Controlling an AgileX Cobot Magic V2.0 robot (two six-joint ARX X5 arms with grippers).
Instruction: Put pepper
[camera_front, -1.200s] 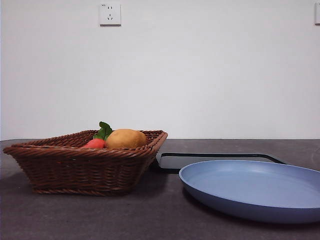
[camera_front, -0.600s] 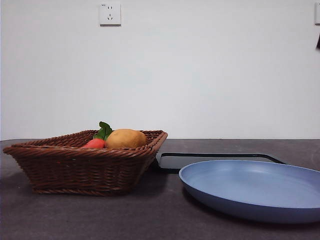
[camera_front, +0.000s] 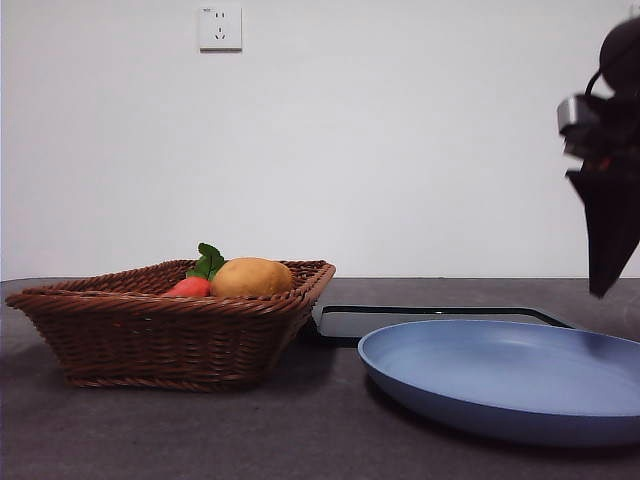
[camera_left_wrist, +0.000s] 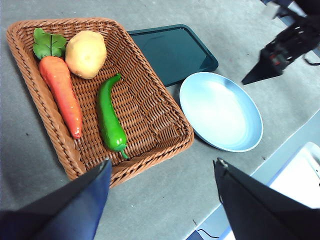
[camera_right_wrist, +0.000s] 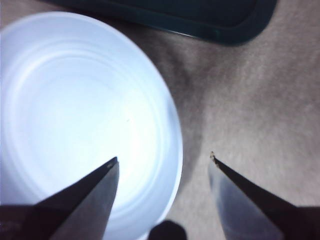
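Note:
I need to grab the blue plate with my right gripper next, by its raised rim. That is to carry the plate for the pepper.
The pepper, long, glossy and green, lies in the brown wicker basket between a carrot and the basket's near wall. In the front view the basket hides it. My left gripper hangs open high above the table, just off the basket's near rim, holding nothing. The blue plate lies empty beside the basket. My right gripper is open and empty, hovering over the plate's right rim.
An orange carrot with green leaves and a yellow-brown potato share the basket. A dark flat tray lies behind the plate. A table edge runs near the plate in the left wrist view.
The right arm has come into the front view from the upper right and dropped toward the plate's right side. Basket, vegetables and plate have not moved.

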